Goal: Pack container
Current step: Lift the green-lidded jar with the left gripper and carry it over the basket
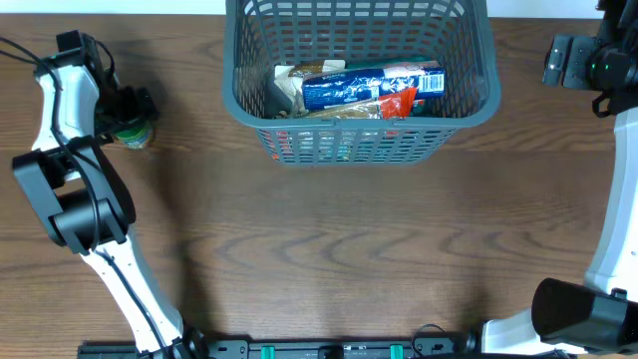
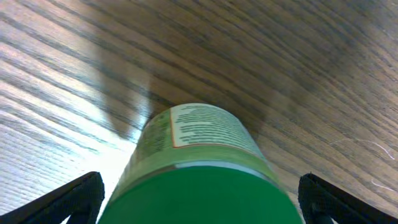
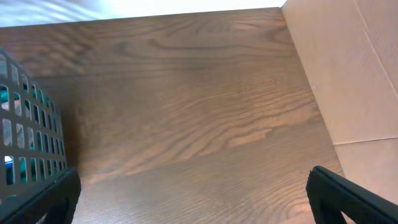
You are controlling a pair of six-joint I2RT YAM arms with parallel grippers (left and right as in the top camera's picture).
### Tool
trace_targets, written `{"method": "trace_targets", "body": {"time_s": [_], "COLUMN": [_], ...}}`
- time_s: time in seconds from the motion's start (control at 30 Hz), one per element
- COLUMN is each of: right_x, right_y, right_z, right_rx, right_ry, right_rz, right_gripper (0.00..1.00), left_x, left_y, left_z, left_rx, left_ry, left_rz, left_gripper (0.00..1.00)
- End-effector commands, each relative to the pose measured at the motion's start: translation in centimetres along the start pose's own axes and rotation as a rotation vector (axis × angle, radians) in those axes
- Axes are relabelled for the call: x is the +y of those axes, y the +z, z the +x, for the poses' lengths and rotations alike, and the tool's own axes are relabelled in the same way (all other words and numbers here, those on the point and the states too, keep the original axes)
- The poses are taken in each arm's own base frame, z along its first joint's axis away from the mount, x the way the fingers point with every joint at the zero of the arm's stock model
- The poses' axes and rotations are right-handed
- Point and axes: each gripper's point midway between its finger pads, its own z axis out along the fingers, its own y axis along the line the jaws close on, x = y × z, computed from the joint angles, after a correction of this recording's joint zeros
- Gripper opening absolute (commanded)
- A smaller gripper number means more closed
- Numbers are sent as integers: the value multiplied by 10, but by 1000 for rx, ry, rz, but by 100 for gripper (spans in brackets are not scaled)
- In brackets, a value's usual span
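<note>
Both fingers reach down beside the green lid (image 2: 202, 195) in the left wrist view, so it is time for my left gripper to close on the jar (image 2: 199, 134).
The container (image 1: 239, 90), a large grey-blue lattice basket, stands at the top centre and holds a blue packet (image 1: 369, 85), an orange-red packet (image 1: 384, 106) and other packets. Its wall shows at the left edge of the right wrist view (image 3: 28, 137). A jar with a green lid (image 1: 134, 135) stands on the table at the far left. In the left wrist view the jar (image 2: 199, 134) sits between the fingers of my left gripper (image 2: 200, 186), which is open with gaps on both sides. My right gripper (image 3: 193, 180) is open and empty above bare wood, right of the container.
The table is brown wood (image 1: 329, 249). A beige board (image 3: 348, 74) borders the table at the right in the right wrist view. The left arm (image 1: 80, 209) runs along the left side and the right arm (image 1: 608, 249) along the right side.
</note>
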Motion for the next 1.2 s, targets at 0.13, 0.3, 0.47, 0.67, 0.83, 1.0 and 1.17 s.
{"method": "trace_targets", "body": {"time_s": [0.13, 0.3, 0.47, 0.67, 0.83, 1.0, 1.17], "right_x": [-3, -3, -3, -3, -3, -3, -3], "right_y": [-6, -6, -6, -6, -6, -6, -6], "right_z": [-4, -4, -4, -4, -4, -4, -4], "right_rx": [-18, -18, -18, -18, -18, -18, -18], "right_ry": [-4, -4, -4, -4, -4, -4, -4], "right_rz": [3, 3, 3, 3, 3, 3, 3], "right_gripper": [99, 99, 99, 99, 99, 99, 99], "left_x": [-2, -2, -2, -2, -2, -4, -8], "left_y": [12, 13, 13, 12, 11, -2, -31], "left_z": [8, 9, 9, 12, 12, 6, -6], "left_rx": [32, 33, 34, 44, 45, 14, -67], "left_ry": [7, 8, 8, 7, 7, 9, 14], "left_rz": [-19, -19, -19, -22, -21, -16, -1], "left_gripper": [95, 68, 49, 6, 6, 6, 6]}}
